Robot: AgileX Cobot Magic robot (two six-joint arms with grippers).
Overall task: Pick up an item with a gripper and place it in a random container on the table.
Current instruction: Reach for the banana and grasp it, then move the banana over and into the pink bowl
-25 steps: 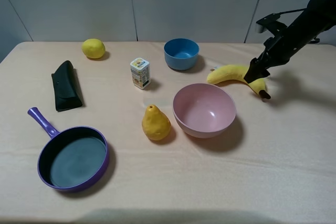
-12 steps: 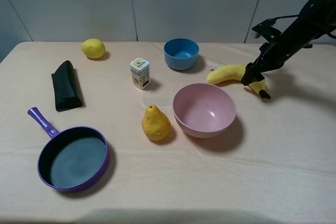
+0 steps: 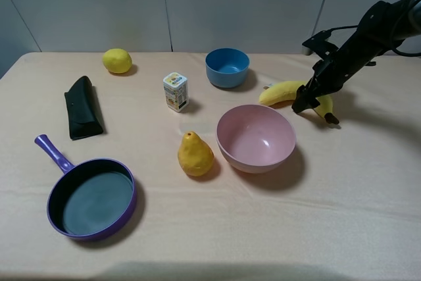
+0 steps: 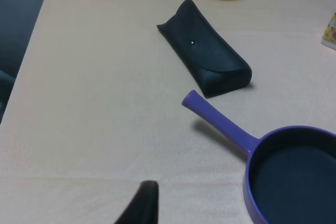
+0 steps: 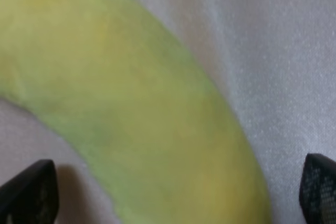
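I need to close my right gripper on the yellow banana [image 3: 281, 90] now, because my right gripper's fingers are on either side of the banana.
The yellow banana [image 3: 281, 90] lies on the beige table [image 3: 342, 215], behind and to the right of the pink bowl [image 3: 254, 160], with its dark stem tip toward the right. My right gripper [image 3: 306, 102] is down over the banana's right half, open. In the right wrist view the banana [image 5: 131, 103] fills the frame between the two spread fingertips [image 5: 29, 195] of my right gripper [image 5: 173, 192]. Of my left gripper only one dark fingertip [image 4: 143, 205] shows, above the table near the pan handle and holding nothing visible.
A blue bowl [image 3: 227, 67], a small carton [image 3: 175, 91] and a lemon [image 3: 117, 60] stand at the back. A black case [image 3: 83, 106] and a purple frying pan [image 3: 92, 197] are on the left. A yellow pear [image 3: 195, 154] stands left of the pink bowl.
My right arm has swung left and lower, bringing the gripper down along the banana toward its middle. The banana has not moved.
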